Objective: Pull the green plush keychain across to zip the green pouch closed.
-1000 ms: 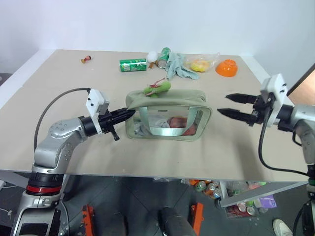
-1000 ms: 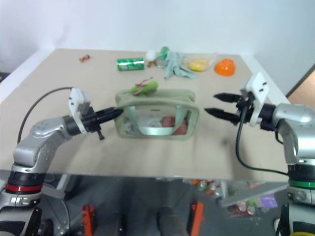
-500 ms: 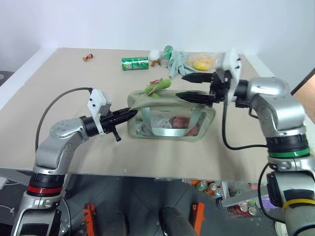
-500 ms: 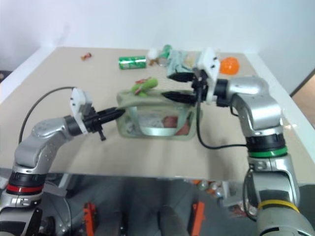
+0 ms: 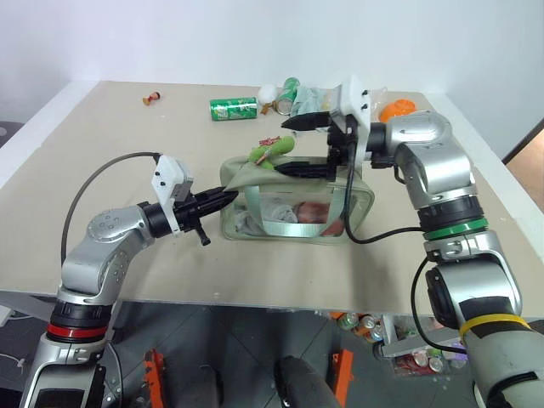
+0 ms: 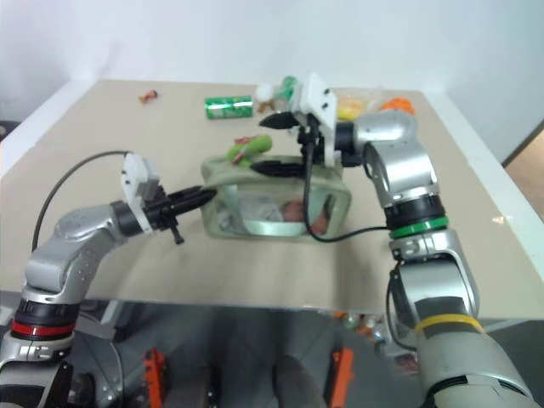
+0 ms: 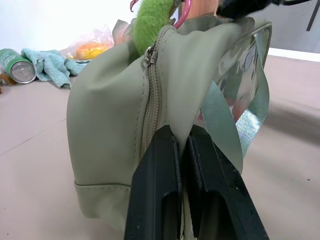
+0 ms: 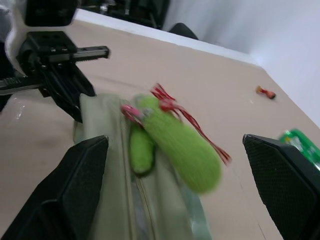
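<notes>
The robot's right gripper needs to grab the green plush keychain by its fuzzy body [image 5: 279,146] next. Then it can zip the green pouch [image 5: 293,204] closed.
The green pouch [image 5: 293,204] stands upright mid-table, pale olive with a clear window and webbing straps. The green plush keychain [image 5: 270,152] lies on its top at the left end, lime and fuzzy with red threads, hooked to the zipper pull [image 7: 149,55]. My left gripper [image 5: 228,196] is shut on the pouch's left end, pinching the fabric beside the zipper [image 7: 182,145]. My right gripper [image 5: 282,147] reaches in over the pouch top from the right. It is wide open, one finger on each side of the keychain [image 8: 187,152], not touching it.
Along the table's far side lie a green soda can [image 5: 233,109], a second can [image 5: 287,87], a pale cloth [image 5: 308,102], a bagged yellow item [image 5: 348,109], an orange bowl [image 5: 395,110] and a small red thing [image 5: 150,99].
My right arm swung in from the table's right side to over the pouch top, and its fingers spread wider around the keychain. The left gripper kept its hold on the pouch end.
</notes>
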You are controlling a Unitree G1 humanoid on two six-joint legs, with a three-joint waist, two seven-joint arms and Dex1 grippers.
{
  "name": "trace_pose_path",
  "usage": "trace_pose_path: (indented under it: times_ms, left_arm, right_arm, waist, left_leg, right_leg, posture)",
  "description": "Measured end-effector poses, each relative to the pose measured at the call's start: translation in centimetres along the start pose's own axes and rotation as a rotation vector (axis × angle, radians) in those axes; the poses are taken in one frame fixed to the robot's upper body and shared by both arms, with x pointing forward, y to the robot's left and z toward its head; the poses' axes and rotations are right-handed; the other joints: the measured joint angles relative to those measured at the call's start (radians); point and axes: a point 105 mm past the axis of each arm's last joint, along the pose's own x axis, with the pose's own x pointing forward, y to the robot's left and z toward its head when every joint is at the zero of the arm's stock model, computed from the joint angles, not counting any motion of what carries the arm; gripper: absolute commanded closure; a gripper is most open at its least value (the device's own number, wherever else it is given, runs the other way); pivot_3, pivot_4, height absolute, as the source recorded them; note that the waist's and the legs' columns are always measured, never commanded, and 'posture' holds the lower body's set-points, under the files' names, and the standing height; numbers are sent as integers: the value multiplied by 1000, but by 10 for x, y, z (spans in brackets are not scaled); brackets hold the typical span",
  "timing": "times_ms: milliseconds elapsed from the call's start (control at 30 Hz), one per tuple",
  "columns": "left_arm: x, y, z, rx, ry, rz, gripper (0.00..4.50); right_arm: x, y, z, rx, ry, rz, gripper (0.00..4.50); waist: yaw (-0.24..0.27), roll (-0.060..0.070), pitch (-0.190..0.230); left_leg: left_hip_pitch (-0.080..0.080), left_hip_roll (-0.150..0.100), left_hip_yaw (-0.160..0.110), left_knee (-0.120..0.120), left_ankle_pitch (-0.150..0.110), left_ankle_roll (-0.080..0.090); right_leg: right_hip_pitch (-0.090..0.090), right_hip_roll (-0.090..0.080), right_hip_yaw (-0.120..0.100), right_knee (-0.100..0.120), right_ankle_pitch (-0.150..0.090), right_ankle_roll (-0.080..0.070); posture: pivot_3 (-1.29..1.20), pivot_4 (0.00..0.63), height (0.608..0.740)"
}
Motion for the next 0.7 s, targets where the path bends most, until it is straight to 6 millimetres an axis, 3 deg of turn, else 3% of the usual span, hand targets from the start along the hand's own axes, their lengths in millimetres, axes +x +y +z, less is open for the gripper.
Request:
trace_pose_path:
  times_ms: [167,433,467,700]
  left_arm:
    - [1,0,0,-1,-3,1,4500]
    - [1,0,-1,-1,-6,5,4500]
    - [1,0,-1,-1,-6,4,4500]
    - [1,-2,-1,1,-7,0,4500]
  right_arm:
    - [15,2,1,-1,-17,40,1623]
    - [14,-2,-5,26,-5,35,4284]
    - [14,-3,-5,26,-4,33,4455]
    - [-2,-11,-2,41,-8,-9,4455]
  waist:
    - [0,0,0]
    - [0,0,0]
    - [0,0,0]
    - [1,0,0]
  left_leg:
    - [0,0,0,0,0,0]
    - [0,0,0,0,0,0]
    - [0,0,0,0,0,0]
    - [0,-2,0,0,0,0]
  right_leg:
    - [0,0,0,0,0,0]
    - [0,0,0,0,0,0]
    - [0,0,-1,0,0,0]
    - [0,-2,-1,0,0,0]
  posture:
    - [0,150,740]
    - [0,150,740]
    - [0,150,740]
    - [0,150,740]
